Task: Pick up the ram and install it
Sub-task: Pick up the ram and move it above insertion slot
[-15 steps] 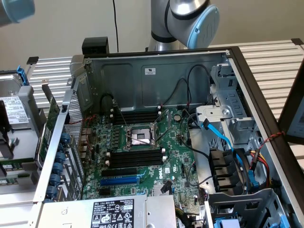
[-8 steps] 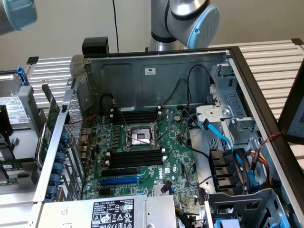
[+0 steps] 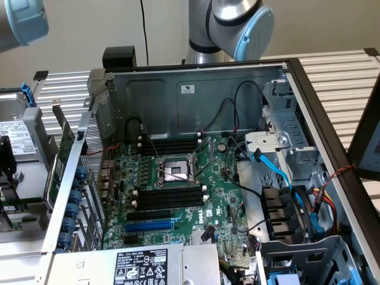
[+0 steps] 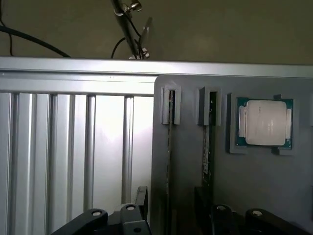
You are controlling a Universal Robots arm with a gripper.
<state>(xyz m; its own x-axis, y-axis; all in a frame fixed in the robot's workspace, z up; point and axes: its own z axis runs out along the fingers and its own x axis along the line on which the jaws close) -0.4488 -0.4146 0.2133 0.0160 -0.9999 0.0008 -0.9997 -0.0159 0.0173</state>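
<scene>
The gripper should next hold the ram by the middle of its top edge, because slotted holders wrap around the ram's ends and both of its sides are free there.
Two ram sticks stand on edge in slotted holders on a grey tray, one beside the other. My gripper hovers over the tray's near end, open, with nothing held. Its dark fingers stand on either side of the line of the first stick. In the exterior view the open computer case shows the motherboard. The long black memory slots with white end clips flank the processor socket.
A processor chip lies in its own pocket on the tray. The tray rests on a ribbed aluminium table. In the case are a blue expansion slot, blue and black cables and the power supply. The arm's elbow stands behind the case.
</scene>
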